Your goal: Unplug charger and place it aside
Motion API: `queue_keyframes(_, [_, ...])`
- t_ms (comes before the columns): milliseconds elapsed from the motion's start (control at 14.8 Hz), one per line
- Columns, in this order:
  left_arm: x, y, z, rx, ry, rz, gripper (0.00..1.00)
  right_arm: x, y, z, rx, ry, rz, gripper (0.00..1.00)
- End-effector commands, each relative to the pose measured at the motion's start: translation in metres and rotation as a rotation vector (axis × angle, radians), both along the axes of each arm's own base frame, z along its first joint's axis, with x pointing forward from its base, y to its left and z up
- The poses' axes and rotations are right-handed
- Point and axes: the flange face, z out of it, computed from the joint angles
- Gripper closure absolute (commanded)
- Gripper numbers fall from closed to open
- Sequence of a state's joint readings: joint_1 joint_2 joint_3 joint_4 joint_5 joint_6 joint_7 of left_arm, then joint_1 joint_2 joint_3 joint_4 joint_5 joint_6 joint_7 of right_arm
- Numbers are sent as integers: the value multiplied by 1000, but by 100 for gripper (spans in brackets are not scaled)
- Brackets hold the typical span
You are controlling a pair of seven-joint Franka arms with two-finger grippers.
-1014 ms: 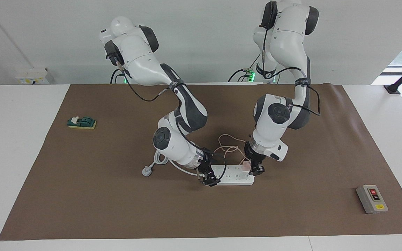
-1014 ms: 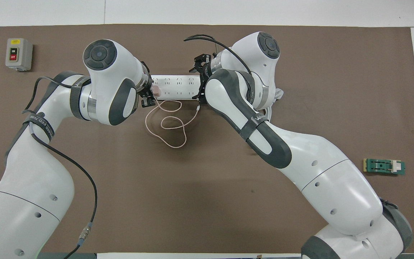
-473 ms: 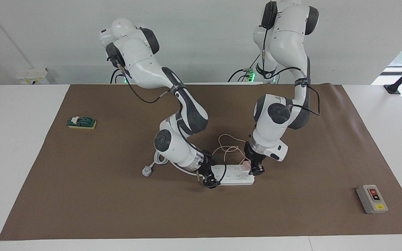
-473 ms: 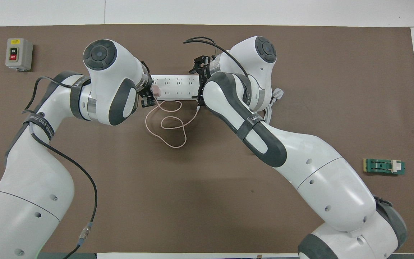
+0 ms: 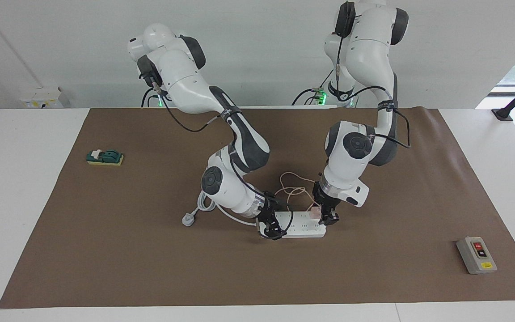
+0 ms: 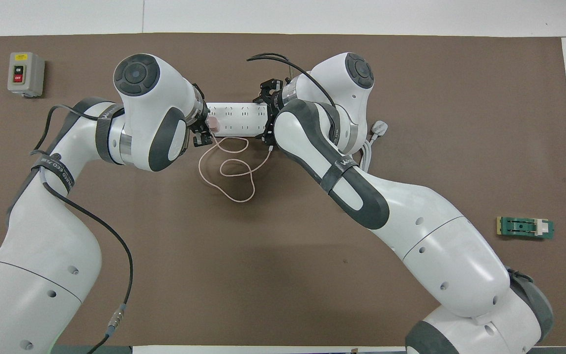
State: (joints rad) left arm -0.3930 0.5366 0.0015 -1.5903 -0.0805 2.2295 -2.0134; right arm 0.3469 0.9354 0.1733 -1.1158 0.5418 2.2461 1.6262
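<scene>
I need to grab the white power strip with my right gripper next, by its end (image 6: 261, 120) opposite the charger. Then the charger (image 6: 213, 124) can be unplugged.
The charger (image 5: 314, 212), a small pale pink cube, is plugged into the white power strip (image 5: 302, 228) at its end toward the left arm. It also shows in the overhead view (image 6: 212, 123). Its thin pink cable (image 5: 289, 190) lies in loops nearer to the robots (image 6: 234, 172). My left gripper (image 5: 327, 218) is down at the charger and shut on it (image 6: 203, 129). My right gripper (image 5: 271, 229) is open and straddles the strip's other end (image 6: 268, 115).
The strip's thick white cord and plug (image 5: 188, 219) lie toward the right arm's end. A grey switch box (image 5: 476, 255) sits farther out at the left arm's end. A green block (image 5: 104, 157) lies at the right arm's end. A brown mat (image 5: 150, 268) covers the table.
My right gripper has slid along the power strip toward the charger and settled lower over its end. My left gripper and the charger have not moved.
</scene>
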Motion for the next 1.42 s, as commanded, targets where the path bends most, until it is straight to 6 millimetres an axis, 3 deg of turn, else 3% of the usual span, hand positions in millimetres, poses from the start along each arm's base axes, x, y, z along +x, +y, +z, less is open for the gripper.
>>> queue_keyframes(0, [-8,3,4,15,-13,-3,36,3,2,-2,21,8,-17,2])
queue_keyframes(811, [-9,3,0,15,-13,-5,37,3,-1,-7,14,-16,-3,1])
queue_keyframes(1352, [-9,2,1,14,-20,-20,44,2,-6,-14,11,-31,13,0])
